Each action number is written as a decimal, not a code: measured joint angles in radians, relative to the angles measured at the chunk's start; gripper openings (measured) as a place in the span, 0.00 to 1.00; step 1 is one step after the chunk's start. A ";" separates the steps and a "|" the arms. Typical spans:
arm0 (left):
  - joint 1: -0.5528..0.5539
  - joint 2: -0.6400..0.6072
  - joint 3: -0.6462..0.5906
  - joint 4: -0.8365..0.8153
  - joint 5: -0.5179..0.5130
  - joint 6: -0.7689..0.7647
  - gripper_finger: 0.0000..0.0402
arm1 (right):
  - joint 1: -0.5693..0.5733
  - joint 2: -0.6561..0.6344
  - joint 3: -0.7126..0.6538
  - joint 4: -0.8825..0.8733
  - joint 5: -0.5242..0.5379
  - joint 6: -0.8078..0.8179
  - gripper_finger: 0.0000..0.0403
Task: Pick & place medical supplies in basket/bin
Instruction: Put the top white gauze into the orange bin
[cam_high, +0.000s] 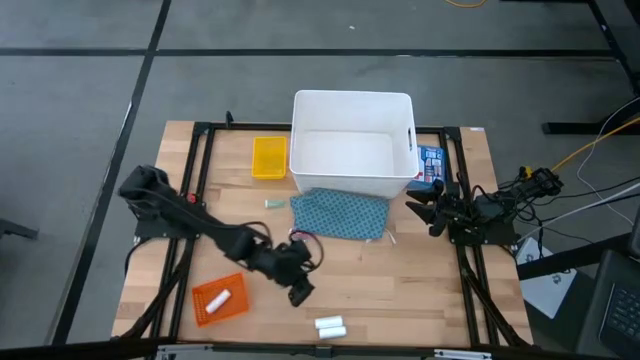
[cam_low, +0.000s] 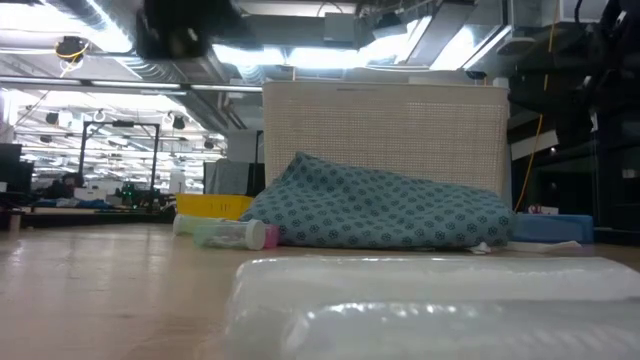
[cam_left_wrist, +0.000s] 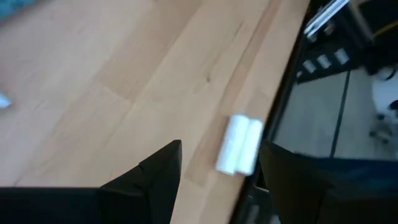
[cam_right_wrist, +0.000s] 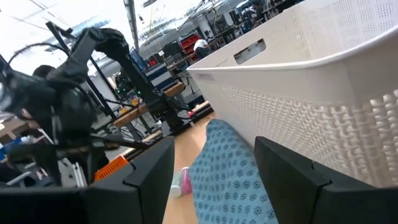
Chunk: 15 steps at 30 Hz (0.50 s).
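My left gripper grabs the white roll by its long sides next, to add it to the orange tray (cam_high: 232, 310).
Two white rolls (cam_high: 331, 326) lie side by side near the table's front edge, also seen in the left wrist view as white rolls (cam_left_wrist: 239, 144). A third roll (cam_high: 219, 299) lies in the orange tray (cam_high: 232, 310). My left gripper (cam_high: 300, 290) hovers open between the orange tray and the two rolls, slanting down toward them and touching nothing. The teal pouch (cam_high: 340, 213) lies against the white bin's (cam_high: 352, 105) near wall. A pale green piece (cam_high: 275, 204) and a pink-red piece (cam_low: 268, 235) lie left of the pouch. My right gripper (cam_high: 420, 210) waits open at the table's right.
A yellow tray (cam_high: 269, 157) stands left of the bin, and a blue printed box (cam_high: 431, 163) sits at its right. Black frame rails (cam_high: 190, 190) run along the table's sides. Bare wood lies between the pouch and the front edge.
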<state>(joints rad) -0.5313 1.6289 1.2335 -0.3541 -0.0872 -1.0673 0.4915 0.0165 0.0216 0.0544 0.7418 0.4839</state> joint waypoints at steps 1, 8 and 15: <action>0.011 0.020 0.000 0.007 0.023 0.014 0.53 | 0.000 0.000 0.000 0.000 0.000 0.003 0.56; 0.027 0.169 0.097 0.028 0.089 0.117 0.53 | 0.000 0.000 0.000 0.000 0.000 0.005 0.56; 0.023 0.364 0.360 -0.143 0.167 0.215 0.53 | 0.000 0.000 0.000 -0.001 0.002 -0.021 0.56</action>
<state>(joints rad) -0.5087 1.9925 1.5938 -0.4970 0.0802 -0.8523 0.4915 0.0166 0.0216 0.0536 0.7441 0.4629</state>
